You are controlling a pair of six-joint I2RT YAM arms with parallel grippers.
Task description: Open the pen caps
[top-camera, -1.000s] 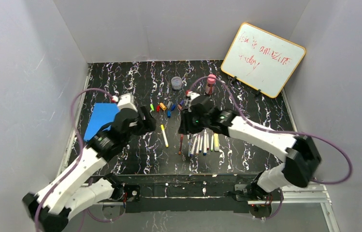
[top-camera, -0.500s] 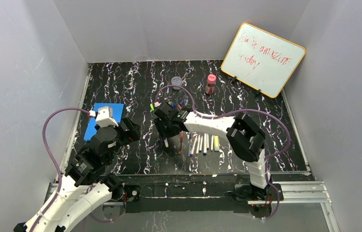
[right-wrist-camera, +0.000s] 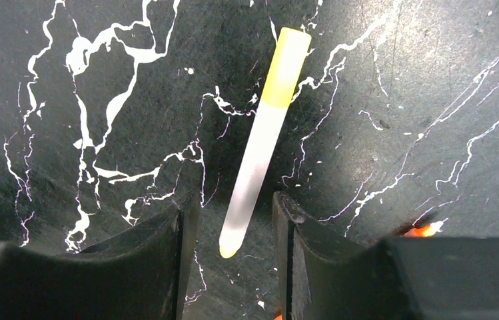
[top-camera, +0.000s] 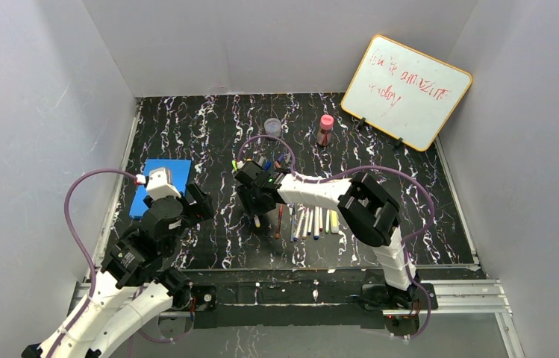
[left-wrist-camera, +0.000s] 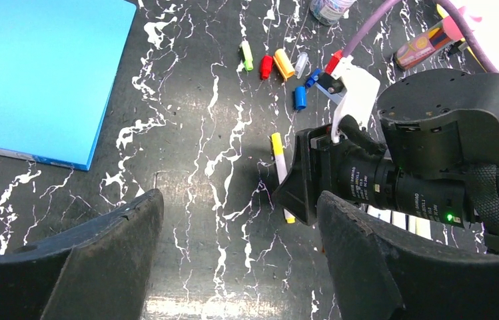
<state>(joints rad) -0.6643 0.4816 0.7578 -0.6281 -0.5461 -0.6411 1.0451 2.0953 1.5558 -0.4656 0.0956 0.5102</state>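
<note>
My right gripper needs to hold the white pen next by its body near the uncapped end [right-wrist-camera: 238, 213], so the yellow cap [right-wrist-camera: 286, 67] stays free to open.
A white pen [right-wrist-camera: 260, 140] with a yellow cap [right-wrist-camera: 286, 67] lies flat on the black marbled table. My right gripper [right-wrist-camera: 233, 223] is open, with its fingers on either side of the pen's lower end and a gap on both sides. In the top view the right gripper [top-camera: 255, 200] covers most of this pen [top-camera: 257, 221]. Loose caps [left-wrist-camera: 284, 64] in green, red, orange, grey and blue lie behind it. Several uncapped pens [top-camera: 312, 220] lie in a row to its right. My left gripper [left-wrist-camera: 240, 267] is open and empty, near and left of the pen [left-wrist-camera: 277, 157].
A blue pad [top-camera: 158, 183] lies at the left. A clear jar [top-camera: 272, 127] and a pink-capped bottle [top-camera: 325, 128] stand at the back. A whiteboard [top-camera: 407, 89] leans in the back right corner. White walls enclose the table.
My right gripper has swung left from above the pen row to over the yellow-capped pen. My left arm has pulled back toward the near left.
</note>
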